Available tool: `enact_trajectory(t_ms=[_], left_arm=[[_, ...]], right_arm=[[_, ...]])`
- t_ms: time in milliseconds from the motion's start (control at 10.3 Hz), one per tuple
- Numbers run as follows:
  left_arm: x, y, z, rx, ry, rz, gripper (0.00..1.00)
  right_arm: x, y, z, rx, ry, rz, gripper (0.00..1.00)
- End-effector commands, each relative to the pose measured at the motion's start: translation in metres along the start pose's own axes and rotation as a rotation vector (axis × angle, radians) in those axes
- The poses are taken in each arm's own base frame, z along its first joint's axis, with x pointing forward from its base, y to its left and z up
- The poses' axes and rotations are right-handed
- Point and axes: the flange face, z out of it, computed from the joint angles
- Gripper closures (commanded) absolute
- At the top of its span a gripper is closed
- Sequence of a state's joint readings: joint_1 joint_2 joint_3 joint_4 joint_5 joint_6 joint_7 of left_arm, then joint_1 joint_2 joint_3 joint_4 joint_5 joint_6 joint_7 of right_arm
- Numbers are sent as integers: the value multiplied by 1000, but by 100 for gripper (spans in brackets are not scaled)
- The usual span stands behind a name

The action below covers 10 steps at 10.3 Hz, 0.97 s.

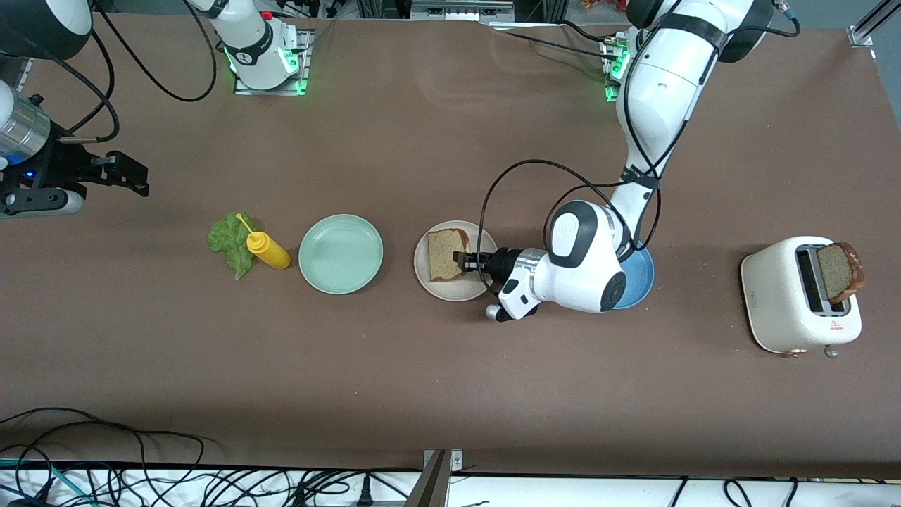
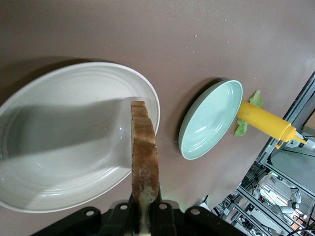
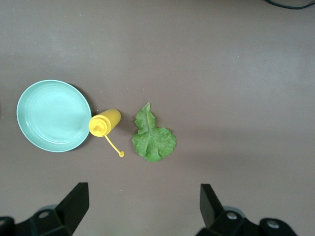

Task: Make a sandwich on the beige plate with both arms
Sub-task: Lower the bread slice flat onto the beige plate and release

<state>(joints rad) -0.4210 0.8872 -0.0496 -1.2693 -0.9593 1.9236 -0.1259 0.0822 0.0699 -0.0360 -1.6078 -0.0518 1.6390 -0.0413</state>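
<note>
My left gripper releases the bread slice now, since the slice's lower edge stands at the beige plate's surface inside the plate's rim.
My left gripper is shut on a slice of brown bread and holds it over the beige plate. In the left wrist view the bread shows edge-on between the fingers, above the plate. A second bread slice stands in the white toaster at the left arm's end of the table. The green lettuce leaf lies on the table beside the yellow squeeze bottle; it also shows in the right wrist view. My right gripper is open and empty, up over the table at the right arm's end.
A mint green plate sits between the bottle and the beige plate. A blue plate lies partly hidden under the left arm. Cables hang along the table edge nearest the front camera.
</note>
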Motion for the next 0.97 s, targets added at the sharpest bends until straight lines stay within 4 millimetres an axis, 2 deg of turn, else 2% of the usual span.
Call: enact_trajectory(t_ms=[0,97,194,291,485,872], left_arm=[[3,-1,5,-12,5,4,80],[5,-4,8,-8,2,0,50],[5,-6,9,-7,1,-3,35],[6,-7,9,-6,1,-4,26],[7,-8,8,-5,4,-5,15],[11,-13,-4,11,21,-4,14]], right_arm=[[0,3,-6,-7,8,13,0],[0,3,-6,-7,8,13,0],[0,3,-6,-7,9,13,0],[0,3,-6,-7,9,13,0],[0,7,-5,-7,7,20,0],[0,9,-6,-7,10,23,0]])
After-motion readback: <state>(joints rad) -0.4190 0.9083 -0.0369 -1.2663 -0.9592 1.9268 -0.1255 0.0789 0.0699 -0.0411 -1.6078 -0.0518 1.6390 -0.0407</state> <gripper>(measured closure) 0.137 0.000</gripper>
